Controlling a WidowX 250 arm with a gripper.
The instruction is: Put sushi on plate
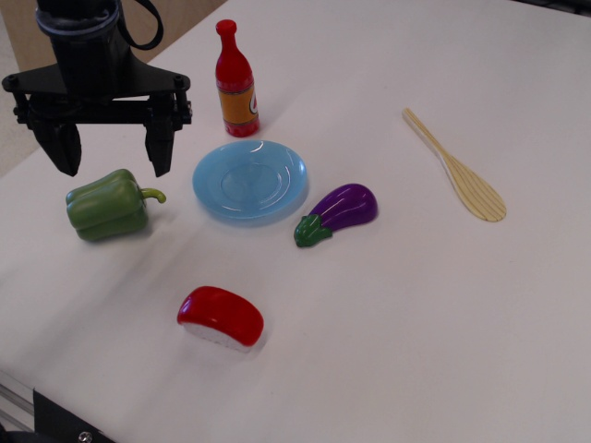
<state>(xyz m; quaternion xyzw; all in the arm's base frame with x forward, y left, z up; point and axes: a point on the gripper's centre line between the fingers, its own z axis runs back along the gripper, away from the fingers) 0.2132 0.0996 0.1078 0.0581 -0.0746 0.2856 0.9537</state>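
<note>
My gripper grabs the red sushi by its long sides next, to put the sushi [220, 318] on the blue plate [250, 180].
The sushi [220, 318], a glossy red top on a white base, lies on the white table near the front, left of centre. The light blue round plate [250, 180] sits behind it near the middle and holds nothing. My black gripper [113, 159] hangs at the upper left, above the green pepper, well back and left of the sushi and left of the plate. Its two fingers [159, 148] are spread wide apart and hold nothing.
A green pepper [109, 205] lies just below the gripper. A red bottle with an orange label [235, 83] stands behind the plate. A purple eggplant [338, 212] lies right of the plate. A wooden spoon [457, 168] lies at the right.
</note>
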